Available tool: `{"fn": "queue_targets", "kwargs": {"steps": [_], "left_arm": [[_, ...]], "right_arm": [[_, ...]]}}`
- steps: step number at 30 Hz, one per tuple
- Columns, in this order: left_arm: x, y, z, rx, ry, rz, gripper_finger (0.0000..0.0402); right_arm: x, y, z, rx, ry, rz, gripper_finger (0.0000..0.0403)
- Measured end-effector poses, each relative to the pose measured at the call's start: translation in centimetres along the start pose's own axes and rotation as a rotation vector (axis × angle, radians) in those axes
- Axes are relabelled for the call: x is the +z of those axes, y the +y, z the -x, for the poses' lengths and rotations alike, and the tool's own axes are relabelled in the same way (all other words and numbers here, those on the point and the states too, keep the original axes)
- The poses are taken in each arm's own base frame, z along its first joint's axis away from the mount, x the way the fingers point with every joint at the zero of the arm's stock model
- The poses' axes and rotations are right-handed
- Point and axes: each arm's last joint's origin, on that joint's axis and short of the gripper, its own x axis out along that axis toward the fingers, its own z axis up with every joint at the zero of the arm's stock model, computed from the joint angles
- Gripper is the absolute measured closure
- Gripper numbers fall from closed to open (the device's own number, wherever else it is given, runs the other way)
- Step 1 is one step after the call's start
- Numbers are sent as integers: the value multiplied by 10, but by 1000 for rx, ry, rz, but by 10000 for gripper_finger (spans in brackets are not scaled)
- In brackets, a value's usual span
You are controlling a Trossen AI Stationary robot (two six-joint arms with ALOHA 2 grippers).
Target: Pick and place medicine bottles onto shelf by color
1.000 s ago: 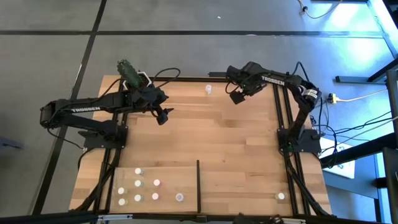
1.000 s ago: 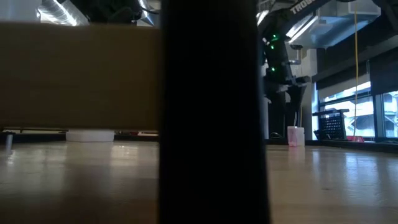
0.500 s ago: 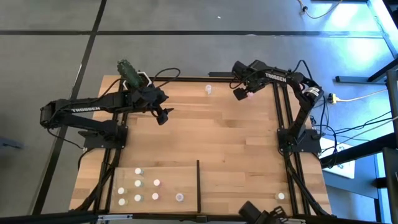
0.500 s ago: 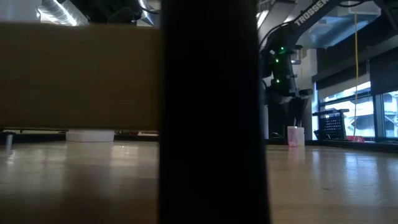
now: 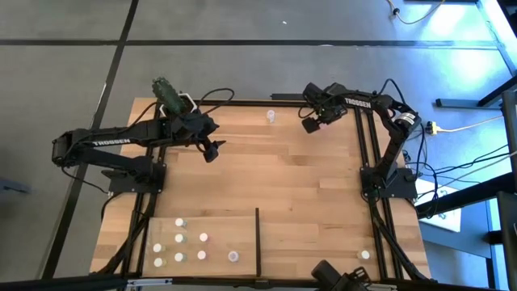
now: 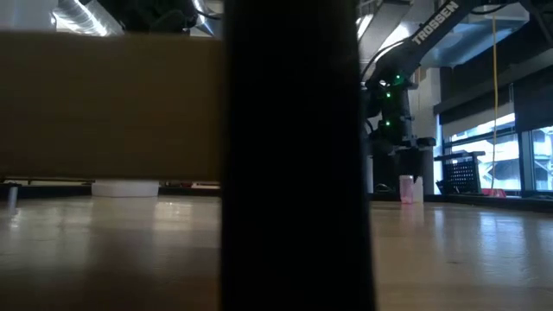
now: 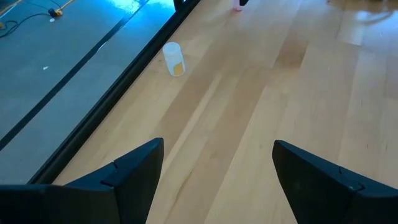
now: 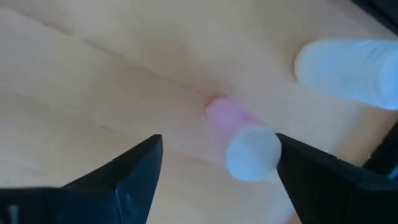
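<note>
My right gripper should close on the pink bottle now. Its fingers reach down beside the white cap (image 8: 253,152) of the pink bottle, so they would hold the bottle.
A pink medicine bottle (image 8: 239,140) with a white cap stands on the table near the far right corner. My right gripper (image 8: 217,180) hangs open just above it, pointing down, one finger on either side and not touching. The low view shows the right gripper (image 6: 406,151) over this pink bottle (image 6: 406,188). A pale bottle (image 5: 271,116) stands at the far edge. Several bottles (image 5: 179,239) stand on the shelf (image 5: 226,226) at the near left, which the black divider (image 5: 258,242) bounds. My left gripper (image 5: 212,149) waits open at the far left.
One bottle (image 5: 365,255) stands alone near the near right corner. A cactus pot (image 5: 166,93) sits at the far left corner. The divider (image 6: 294,155) blocks the middle of the low view. A dark shape (image 5: 343,276) shows at the near edge.
My right gripper has come down toward the pink bottle and drifted slightly toward the table's right edge, staying open. A dark shape has come into view at the table's near edge.
</note>
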Motion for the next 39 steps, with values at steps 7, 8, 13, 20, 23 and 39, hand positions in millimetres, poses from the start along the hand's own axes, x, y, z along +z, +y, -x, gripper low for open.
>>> {"fn": "queue_targets", "kwargs": {"steps": [7, 8, 13, 20, 23, 39], "left_arm": [[0, 0, 0, 0, 0, 0, 107], [0, 0, 0, 0, 0, 0, 107], [0, 0, 0, 0, 0, 0, 107], [0, 0, 0, 0, 0, 0, 107], [0, 0, 0, 0, 0, 0, 107], [0, 0, 0, 0, 0, 0, 107]], "right_arm": [[2, 1, 0, 7, -21, -5, 131], [2, 1, 0, 6, -20, -5, 136], [1, 0, 0, 4, -14, -3, 160], [2, 0, 0, 3, -15, -4, 211], [2, 0, 0, 1, -16, -4, 240], [1, 2, 1, -30, -30, 101, 283]]}}
